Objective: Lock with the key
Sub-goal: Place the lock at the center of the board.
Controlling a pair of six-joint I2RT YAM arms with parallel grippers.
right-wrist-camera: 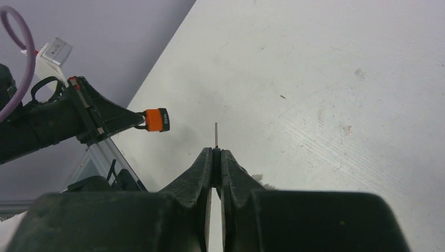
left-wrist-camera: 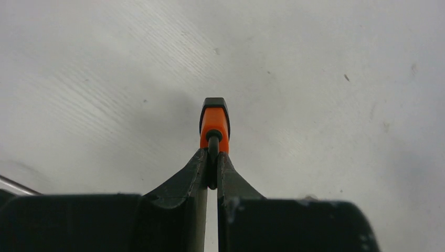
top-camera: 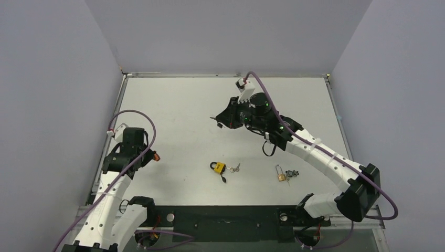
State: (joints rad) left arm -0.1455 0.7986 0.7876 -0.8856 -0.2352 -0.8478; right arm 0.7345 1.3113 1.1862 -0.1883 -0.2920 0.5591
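Observation:
The orange padlock (top-camera: 155,156) hangs above the table, short of its place, and would drop if I opened now, so my left gripper needs to keep holding it, lower it about 8 cm and move it about 3 cm back toward my base before letting go.
My left gripper (top-camera: 148,156) is shut on the black shackle of a small orange padlock (top-camera: 155,156), held above the table's left side. In the left wrist view the orange padlock (left-wrist-camera: 214,122) sticks out beyond the closed gripper (left-wrist-camera: 212,157). My right gripper (top-camera: 218,122) is raised over the table's middle back and is shut on a key. In the right wrist view the gripper (right-wrist-camera: 216,155) shows the thin key blade (right-wrist-camera: 215,135) edge-on, pointing straight ahead; the orange padlock (right-wrist-camera: 156,119) is well apart to the left.
A yellow padlock (top-camera: 219,168) with keys (top-camera: 235,168) lies near the front middle of the white table (top-camera: 178,105). A brass padlock (top-camera: 281,174) with a key ring (top-camera: 292,173) lies to its right. Purple walls close in on three sides.

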